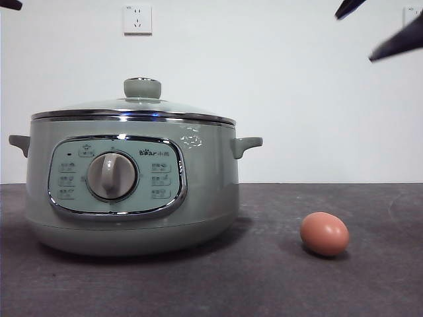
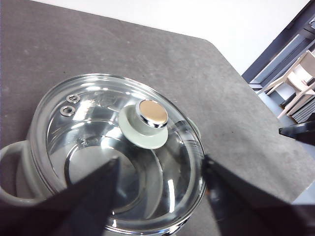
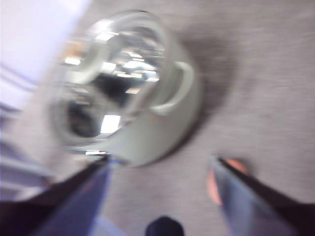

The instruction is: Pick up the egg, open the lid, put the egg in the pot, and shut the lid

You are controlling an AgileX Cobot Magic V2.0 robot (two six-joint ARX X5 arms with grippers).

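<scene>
I should next grab the glass lid with my left gripper by the narrow knob on top [image 1: 142, 88] [image 2: 148, 120] to open it, because the lid is far wider than my open fingers.
The sage-green pot [image 1: 132, 191] stands on the left of the dark table with the glass lid [image 1: 135, 105] shut on it. The reddish-brown egg [image 1: 324, 234] lies on the table to the pot's right. My left gripper [image 2: 160, 164] is open and empty, up and to the left of the lid [image 2: 93, 128], well away from its knob [image 2: 150, 118]. My right gripper [image 3: 160, 164] is open and empty, high above the table to the right of the egg [image 3: 214, 184], which one jaw partly hides. The right wrist view is blurred. Its dark fingers [image 1: 396, 41] show at the front view's top right.
A black tip of the left arm [image 1: 10, 4] shows at the top left corner. A white wall with a socket [image 1: 137, 19] stands behind the table. The table's far edge and corner [image 2: 211, 44] lie beyond the pot. The other arm's gripper [image 2: 298, 132] shows at the table's side.
</scene>
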